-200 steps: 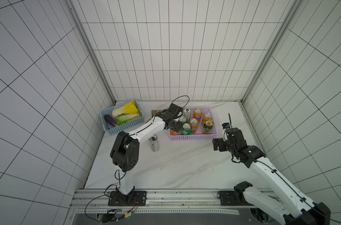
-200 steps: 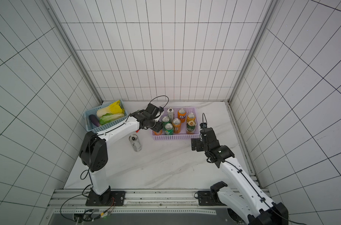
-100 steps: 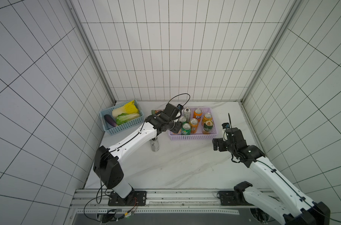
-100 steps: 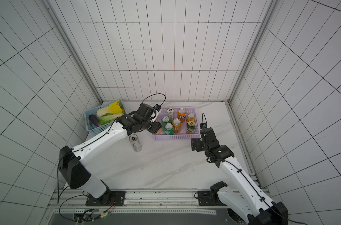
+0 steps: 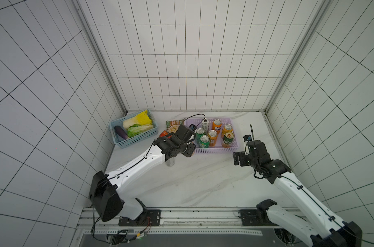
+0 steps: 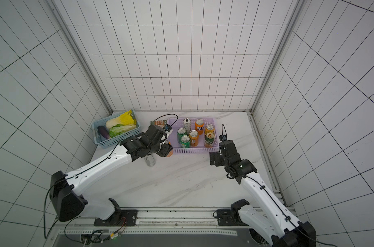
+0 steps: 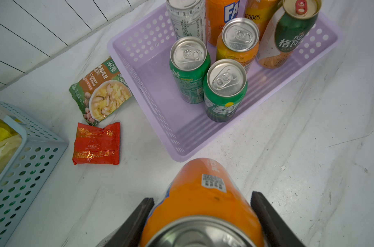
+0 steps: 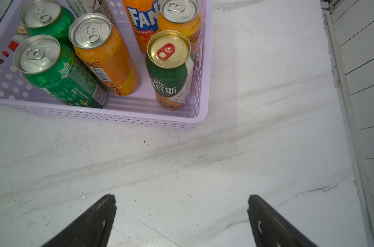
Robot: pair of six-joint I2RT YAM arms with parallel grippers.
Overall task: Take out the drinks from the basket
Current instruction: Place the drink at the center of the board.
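Note:
I will lower the can before my left gripper lets go, because the orange can's lower end (image 7: 206, 166) hangs above the tabletop beside the lilac basket's corner.
The lilac basket (image 5: 216, 150) (image 6: 194, 150) stands at the back of the table. Several drinks stand upright in it: two green cans (image 7: 188, 70) (image 7: 224, 89), orange cans (image 8: 102, 55), a silver-white can (image 5: 205, 124) and a dark green and orange can (image 8: 169, 68). My left gripper (image 5: 189, 149) (image 7: 203, 198) is shut on an orange can (image 7: 203, 203) (image 6: 170, 152), just outside the basket's front left corner. A silver can (image 5: 170, 163) (image 6: 150, 160) stands on the table under the left arm. My right gripper (image 5: 237, 159) (image 8: 181, 205) stands open and holds nothing, over the table by the basket's front right corner.
A light blue basket (image 5: 137, 139) with cabbage and an aubergine sits at the back left. A green snack packet (image 7: 100, 94) and a red one (image 7: 96, 143) lie between the two baskets. Tiled walls close three sides; the mounting rail (image 5: 181, 216) runs along the front.
My left gripper has drawn back from over the basket's left end to just outside its front left corner, with the orange can in it. The right arm has not moved.

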